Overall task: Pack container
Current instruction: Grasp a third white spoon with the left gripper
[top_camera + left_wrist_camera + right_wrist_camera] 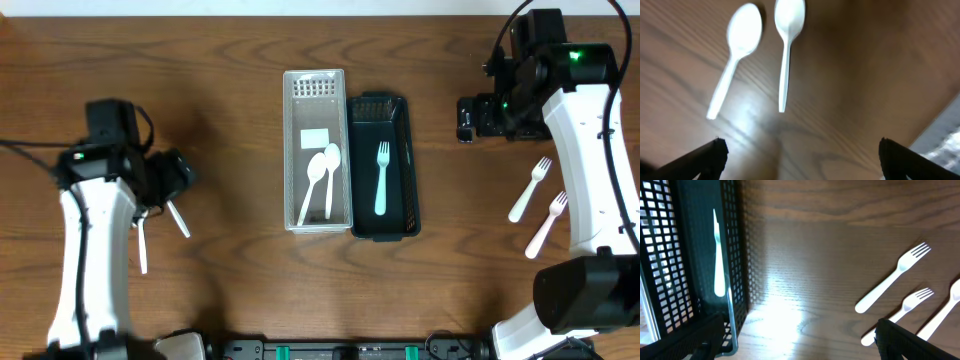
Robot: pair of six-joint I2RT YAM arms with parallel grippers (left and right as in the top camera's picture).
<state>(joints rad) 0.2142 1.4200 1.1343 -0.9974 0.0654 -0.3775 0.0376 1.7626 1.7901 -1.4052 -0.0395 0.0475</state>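
I need to grab the white spoon nearer the clear basket by its neck (786, 43) next with my left gripper. The spoon's handle then stays free to go into that basket.
A clear white basket (293, 150) holds two white spoons (322, 175). A black basket (400, 150) next to it holds one white fork (381, 180), which also shows in the right wrist view (717, 265). My left gripper (178, 172) is open and empty above two loose spoons (735, 60) (786, 50) on the table. My right gripper (468, 117) is open and empty between the black basket (735, 255) and loose forks (892, 277) (900, 312) at the right.
The loose spoons lie at the left in the overhead view (180, 218) (142, 245), the loose forks at the right (530, 188) (546, 224). A third white handle (945, 312) lies beside the forks. The clear basket's corner (945, 140) shows at the left wrist view's right edge.
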